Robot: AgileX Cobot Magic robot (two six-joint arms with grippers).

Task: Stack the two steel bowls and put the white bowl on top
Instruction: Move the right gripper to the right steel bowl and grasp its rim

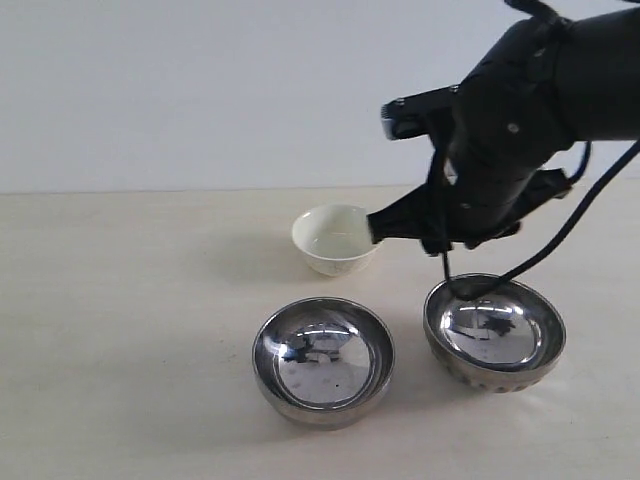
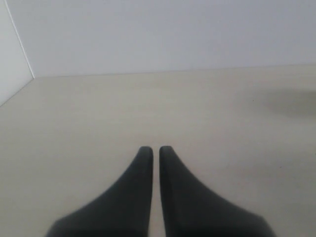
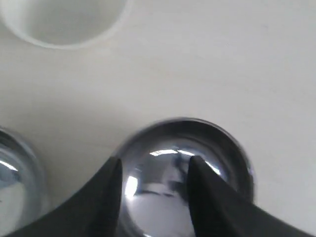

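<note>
The two steel bowls need to be stacked, so my right gripper needs to grab the ribbed steel bowl by its rim (image 1: 433, 300) (image 3: 136, 137) next.
The white bowl (image 1: 335, 238) (image 3: 61, 19) stands upright at the back of the table. In front of it sit two steel bowls, apart from each other: a smooth one (image 1: 322, 360) (image 3: 12, 182) and a ribbed one (image 1: 493, 333) (image 3: 185, 173) to its right. My right gripper (image 1: 388, 228) (image 3: 155, 163) hangs open above the table, over the ribbed bowl's side nearest the white bowl. In the right wrist view its fingers frame that bowl and hold nothing. My left gripper (image 2: 154, 149) is shut and empty over bare table, out of the exterior view.
The tabletop (image 1: 120, 330) is pale beige and meets a plain light wall (image 1: 200, 90) at the back. The right arm's black cables (image 1: 560, 230) loop down over the ribbed bowl.
</note>
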